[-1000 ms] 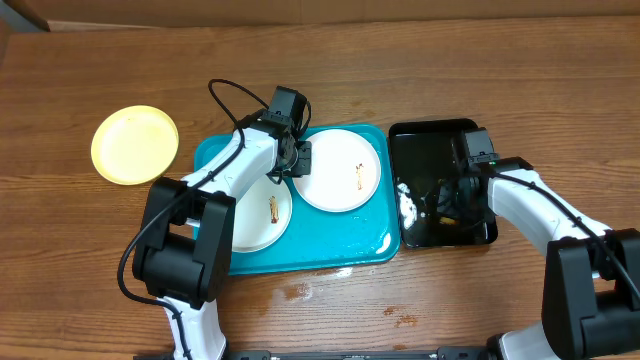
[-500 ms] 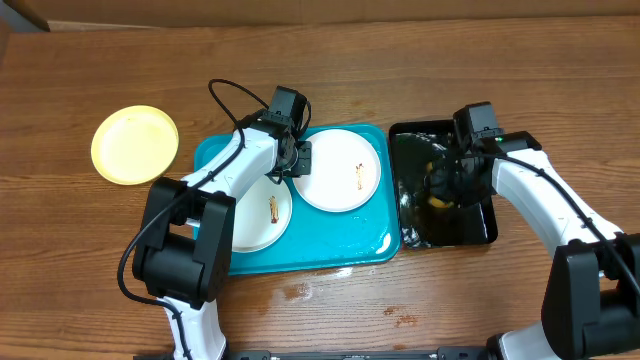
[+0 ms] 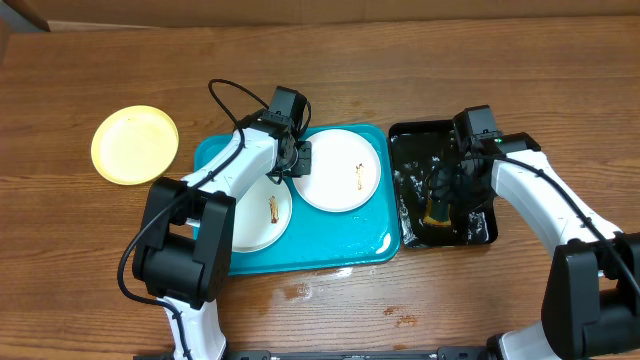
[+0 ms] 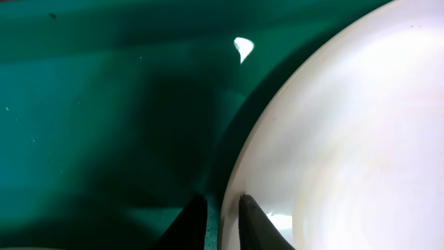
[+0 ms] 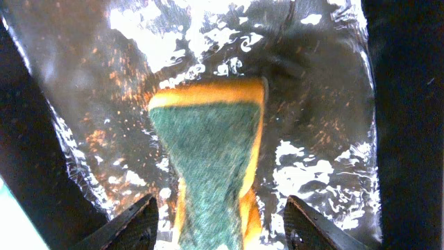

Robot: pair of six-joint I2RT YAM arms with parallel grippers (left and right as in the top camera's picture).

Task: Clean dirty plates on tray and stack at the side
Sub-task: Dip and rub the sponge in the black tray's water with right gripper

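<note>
My right gripper picks up the yellow-green sponge across its narrow middle [image 3: 437, 212] next, so its broad end stays free to clean the smeared plate.
A white plate [image 3: 340, 170] with a brown smear lies at the back right of the turquoise tray [image 3: 350, 250]. My left gripper [image 3: 297, 158] is shut on its left rim; the left wrist view shows the fingers [image 4: 223, 208] astride the plate's edge [image 4: 347, 139] over the tray [image 4: 104, 104]. A second smeared white plate [image 3: 262, 215] lies at the tray's front left. The pale yellow plate [image 3: 135, 145] sits on the table to the left. My right gripper [image 3: 445, 195] is open, and its fingers [image 5: 218, 222] stand apart on either side of a yellow-green sponge [image 5: 208, 139].
The sponge [image 3: 437, 212] rests in a glossy black tray [image 3: 440, 135] right of the turquoise tray, wet with water that glints white. Small wet spots mark the wooden table in front of the turquoise tray [image 3: 300, 292].
My right gripper rose off the black tray, and the sponge and glinting water now show beneath it. The left arm and the plates have not moved.
</note>
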